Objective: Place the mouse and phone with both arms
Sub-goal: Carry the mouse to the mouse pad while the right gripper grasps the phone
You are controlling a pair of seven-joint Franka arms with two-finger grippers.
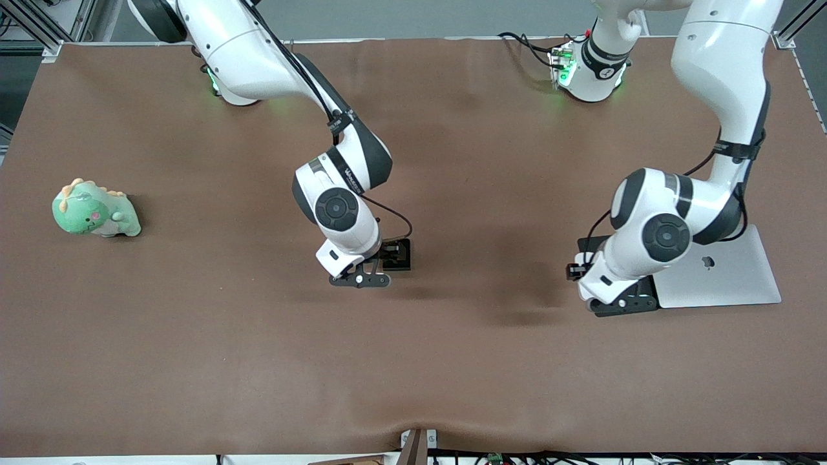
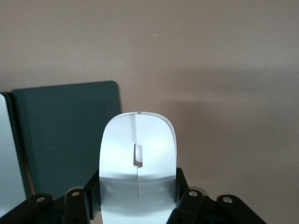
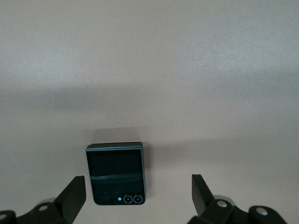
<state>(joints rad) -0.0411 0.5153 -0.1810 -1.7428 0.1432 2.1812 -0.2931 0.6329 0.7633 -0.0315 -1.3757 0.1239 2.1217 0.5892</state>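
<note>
The white mouse juts past the dark mat's edge, so it is too early to release. My left gripper moves the mouse toward the mat next.
The white mouse (image 2: pixel 138 158) sits between the fingers of my left gripper (image 2: pixel 138 189), which is shut on its sides. In the front view the left gripper (image 1: pixel 621 300) is low beside the dark grey mat (image 1: pixel 586 244), and the arm hides the mouse. The black folded phone (image 3: pixel 117 172) lies flat on the brown table, camera dots toward the gripper. My right gripper (image 3: pixel 138 191) is open just above it, fingers wide apart, with the phone closer to one finger (image 3: pixel 74 193). In the front view the right gripper (image 1: pixel 381 261) is at mid table over the phone (image 1: pixel 400 255).
A closed silver laptop (image 1: pixel 717 271) lies beside the mat at the left arm's end of the table; its edge (image 2: pixel 9 158) and the mat (image 2: pixel 65 135) show in the left wrist view. A green plush dinosaur (image 1: pixel 95 210) sits at the right arm's end.
</note>
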